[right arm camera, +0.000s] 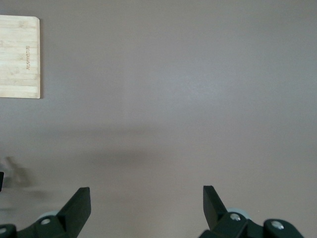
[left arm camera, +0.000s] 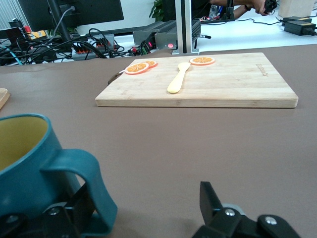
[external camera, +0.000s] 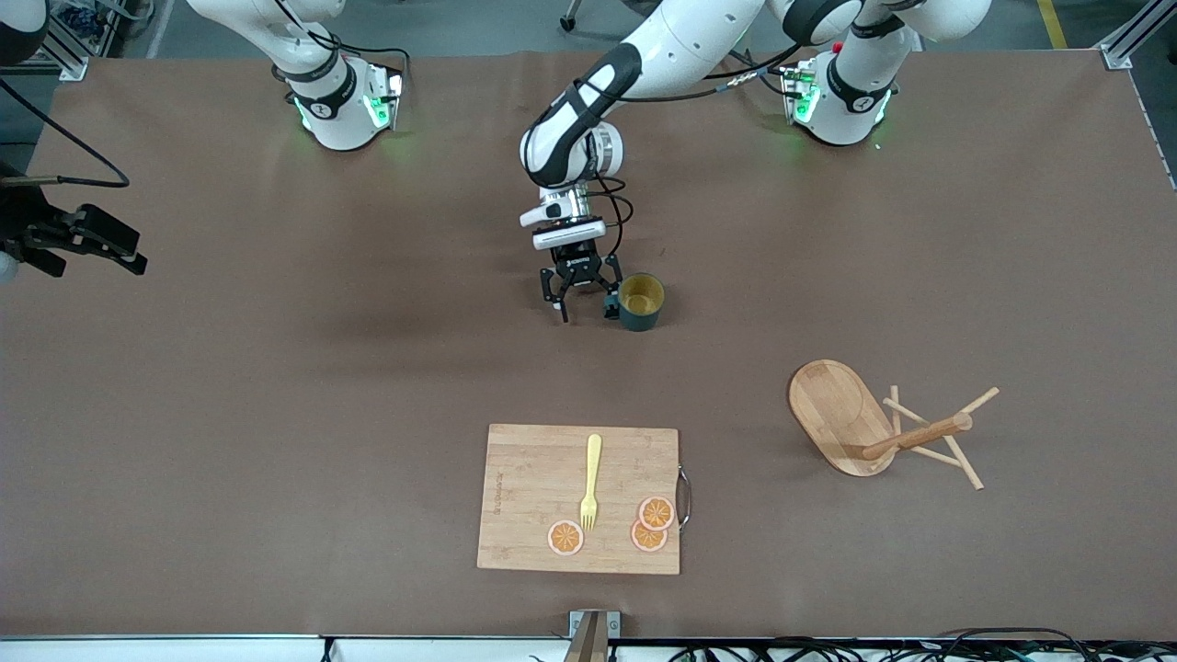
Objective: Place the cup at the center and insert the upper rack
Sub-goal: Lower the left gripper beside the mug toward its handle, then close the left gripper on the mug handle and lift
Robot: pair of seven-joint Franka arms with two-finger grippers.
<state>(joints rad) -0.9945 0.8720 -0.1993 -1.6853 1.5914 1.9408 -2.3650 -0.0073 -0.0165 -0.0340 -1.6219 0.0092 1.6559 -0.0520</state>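
The cup's handle (left arm camera: 89,168) is between my fingers in the left wrist view. My left gripper should close. Closing now would hold the cup.
The dark teal cup (external camera: 641,302) with a yellow inside stands upright near the table's middle. My left gripper (external camera: 584,299) is low over the table right beside it, open. In the left wrist view the cup (left arm camera: 29,163) has its handle (left arm camera: 86,188) up against one of my fingers, and the left gripper (left arm camera: 143,198) is not closed on it. The wooden mug tree (external camera: 864,423) stands upright on its base, nearer to the front camera, toward the left arm's end. My right gripper (external camera: 136,253) waits open at the right arm's end of the table, and it shows empty in the right wrist view (right arm camera: 146,193).
A rectangular cutting board (external camera: 524,496) lies nearer to the front camera than the cup. It carries a yellow fork (external camera: 590,483) and three orange slices (external camera: 657,512). The board also shows in the left wrist view (left arm camera: 237,84) and the right wrist view (right arm camera: 19,57).
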